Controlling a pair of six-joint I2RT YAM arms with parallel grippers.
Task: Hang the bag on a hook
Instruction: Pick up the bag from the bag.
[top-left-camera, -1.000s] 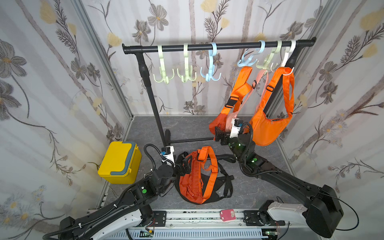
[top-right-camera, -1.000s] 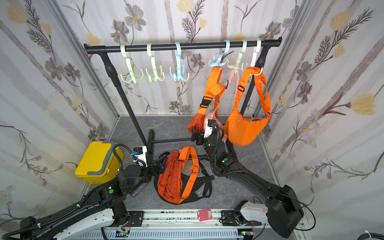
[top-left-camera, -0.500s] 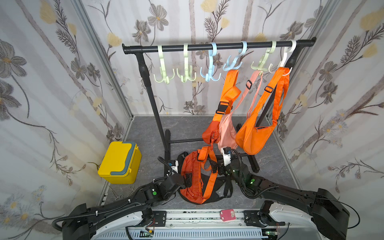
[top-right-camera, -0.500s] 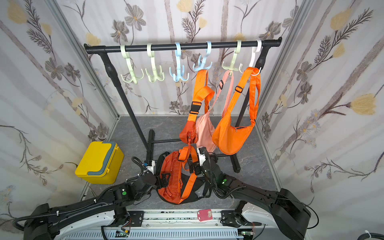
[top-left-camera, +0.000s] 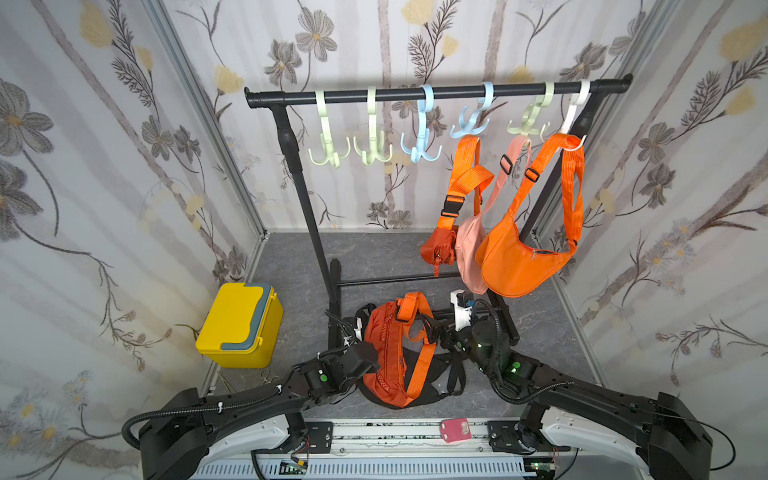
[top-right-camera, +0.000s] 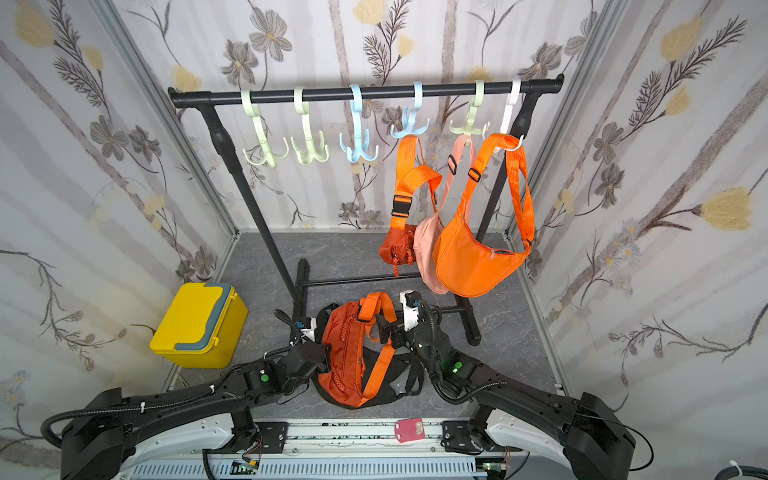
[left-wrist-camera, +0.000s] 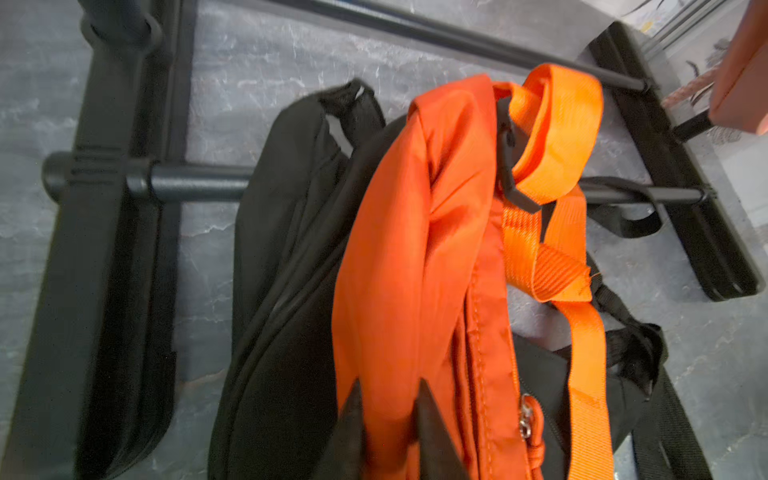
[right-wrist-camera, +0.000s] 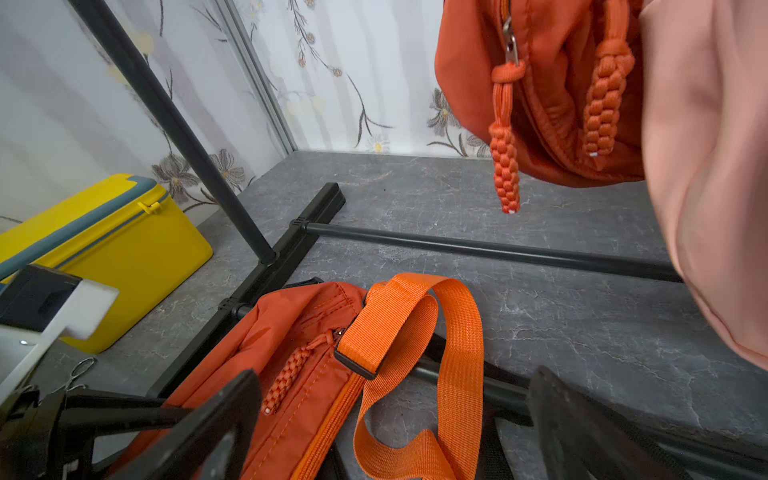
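Note:
My right gripper will take hold of the orange bag's strap next to its loop, so the loop stays free to hang on a hook.
An orange bag (top-left-camera: 386, 353) lies on the floor in front of the rack, on top of a black bag (top-left-camera: 419, 395). Its orange strap (top-left-camera: 415, 307) loops up at the far end. My left gripper (left-wrist-camera: 388, 384) is shut on a fold of the orange bag's (left-wrist-camera: 415, 249) fabric; in a top view the left gripper (top-left-camera: 370, 355) sits at the bag's left edge. My right gripper (right-wrist-camera: 395, 374) is open just above the strap (right-wrist-camera: 415, 316), and it shows in a top view beside the loop (top-left-camera: 432, 328). Three hooks hang free: two green (top-left-camera: 328, 153) (top-left-camera: 374, 151), one blue (top-left-camera: 422, 149).
Three bags hang at the rail's (top-left-camera: 415, 93) right end: dark orange (top-left-camera: 440, 249), pink (top-left-camera: 469, 249), bright orange (top-left-camera: 519, 262). The rack's black floor bars (top-left-camera: 395, 280) run under the bags. A yellow box (top-left-camera: 237, 324) stands at the left wall.
The right arm came down from the hanging bags to the floor bag's strap. The left gripper moved onto the orange bag and shut on its fabric. The hanging bags swung.

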